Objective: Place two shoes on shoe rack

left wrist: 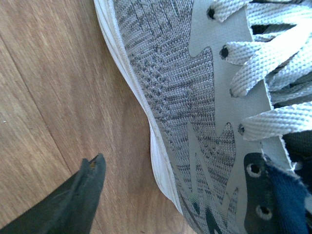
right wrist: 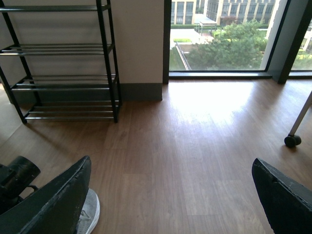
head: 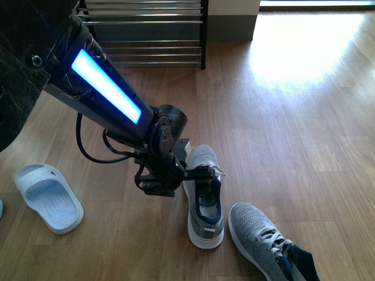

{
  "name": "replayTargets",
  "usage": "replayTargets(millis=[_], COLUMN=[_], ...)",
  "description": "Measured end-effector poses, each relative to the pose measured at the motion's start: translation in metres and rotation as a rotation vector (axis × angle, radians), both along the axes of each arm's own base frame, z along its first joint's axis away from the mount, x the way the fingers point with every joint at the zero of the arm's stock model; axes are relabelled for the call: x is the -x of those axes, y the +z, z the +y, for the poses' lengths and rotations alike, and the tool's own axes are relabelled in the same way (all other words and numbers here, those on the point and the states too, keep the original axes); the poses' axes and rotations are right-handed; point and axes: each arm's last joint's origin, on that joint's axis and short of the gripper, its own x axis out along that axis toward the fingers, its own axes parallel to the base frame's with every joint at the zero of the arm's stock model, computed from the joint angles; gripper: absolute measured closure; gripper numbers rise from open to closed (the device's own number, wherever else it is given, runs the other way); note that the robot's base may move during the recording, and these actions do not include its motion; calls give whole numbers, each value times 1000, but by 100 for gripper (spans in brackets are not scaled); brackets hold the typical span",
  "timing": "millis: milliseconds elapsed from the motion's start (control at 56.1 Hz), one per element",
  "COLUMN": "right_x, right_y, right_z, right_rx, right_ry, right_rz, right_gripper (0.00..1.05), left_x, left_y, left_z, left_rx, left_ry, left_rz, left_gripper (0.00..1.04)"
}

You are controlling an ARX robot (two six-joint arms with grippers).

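Note:
My left gripper grabs the sneaker by its navy collar [head: 214, 199] next, to put it on the shoe rack [head: 146, 29].
A grey knit sneaker [head: 204, 202] with a white sole and navy collar lies on the wood floor in the middle. My left gripper [head: 201, 173] is open and low over its laces. In the left wrist view the sneaker [left wrist: 195, 107] fills the right side, and one dark finger [left wrist: 78, 200] stands outside its sole; the other finger is out of view. A second grey sneaker [head: 263, 243] lies at the front right. A pale blue slide [head: 50, 198] lies at the left. The shoe rack [head: 146, 29] stands at the back. My right gripper [right wrist: 170, 195] is open and empty above bare floor.
The right wrist view shows the rack [right wrist: 63, 83] against the wall, a sneaker toe [right wrist: 90, 212] beside one finger [right wrist: 53, 204], a caster wheel [right wrist: 292, 140] at the far right and a large window. Sunlight glares on the floor [head: 304, 47] beside the rack.

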Motion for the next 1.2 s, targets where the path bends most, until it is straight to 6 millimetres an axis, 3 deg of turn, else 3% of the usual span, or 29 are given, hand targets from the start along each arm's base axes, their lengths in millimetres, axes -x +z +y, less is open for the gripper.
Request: replayTargets(millis=[464,624,749,856,1035,1195], right_x=[0,0,0,0,0,0], right_y=[0,0,0,0,0,0], right_z=[0,0,0,0,0,0], right_rx=[0,0,0,0,0,0], right_ry=[0,0,0,0,0,0], right_rz=[0,0,0,0,0,0], right_gripper=[9,9,9,9,9,9], left_x=[-1,7,11,18,46,91], left_y=[-4,9,49,112,201,254], left_z=[-6,11,53,88,112,125], left_rx=[-29,-89,-226,-332,-332,-320], left_ry=[-22,16,81,151,229,255], left_rz=[-44,-116,-299,-532,-805,-949], left_gripper=[102,103,103,103,103,103])
